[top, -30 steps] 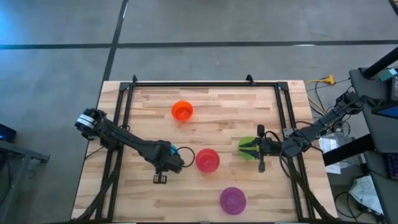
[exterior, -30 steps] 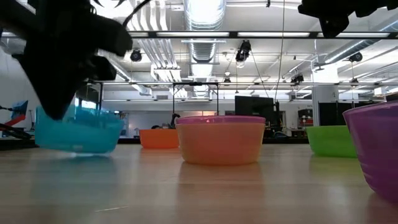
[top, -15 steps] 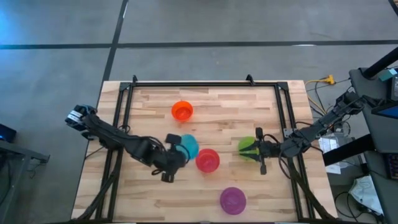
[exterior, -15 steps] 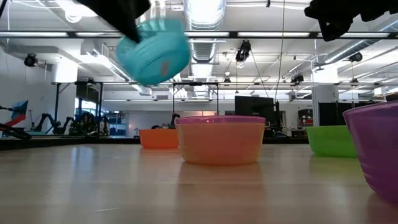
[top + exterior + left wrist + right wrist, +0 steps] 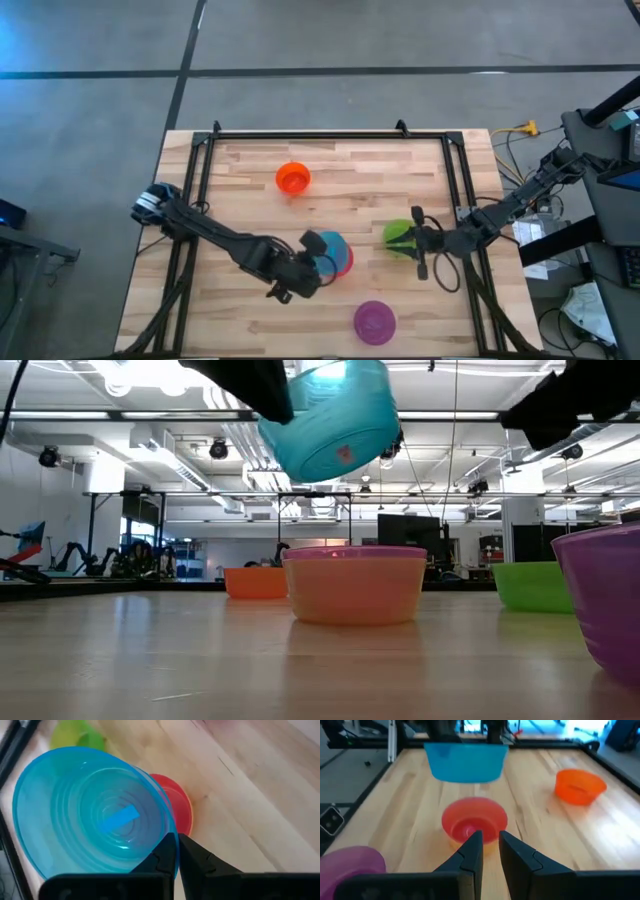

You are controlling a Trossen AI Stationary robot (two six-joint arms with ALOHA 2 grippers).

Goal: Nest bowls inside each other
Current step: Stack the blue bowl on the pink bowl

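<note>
The pink-red bowl (image 5: 344, 262) sticks out beside the cyan bowl's base (image 5: 328, 258). I need to keep the cyan bowl in my left gripper until it is centered and lower.
My left gripper (image 5: 309, 262) (image 5: 176, 845) is shut on the cyan blue bowl (image 5: 326, 247) (image 5: 331, 420), which hangs in the air over the pink-red bowl (image 5: 344, 262) (image 5: 355, 586) (image 5: 474, 822) nested in the yellow bowl at mid-table. My right gripper (image 5: 411, 239) (image 5: 490, 842) hovers over the green bowl (image 5: 396, 236) (image 5: 530, 586), its fingers a narrow gap apart, touching nothing. The orange-red bowl (image 5: 293, 179) stands toward the far edge and the purple bowl (image 5: 374, 322) near the near edge. A yellow bowl shows beneath the pink-red bowl. My left gripper pinches the cyan bowl's rim (image 5: 163, 827) between its two fingers, on the side nearest the arm. The fingers come slanting from the table's left and far side. The bowl is lifted clear, tilted, with its mouth turned partly toward the wrist camera.
Black rails (image 5: 200, 180) run along the table's left, far and right sides. Bare wood lies left of the pink-red bowl and between the orange-red bowl and the green one. The purple bowl looms close at the low view's right (image 5: 605, 610).
My left gripper has lifted the cyan bowl off the table and carried it up and toward the table's right, until it hangs over the pink-red bowl. The bowl tipped strongly midway and is now less tilted. The other bowls have stayed in place.
</note>
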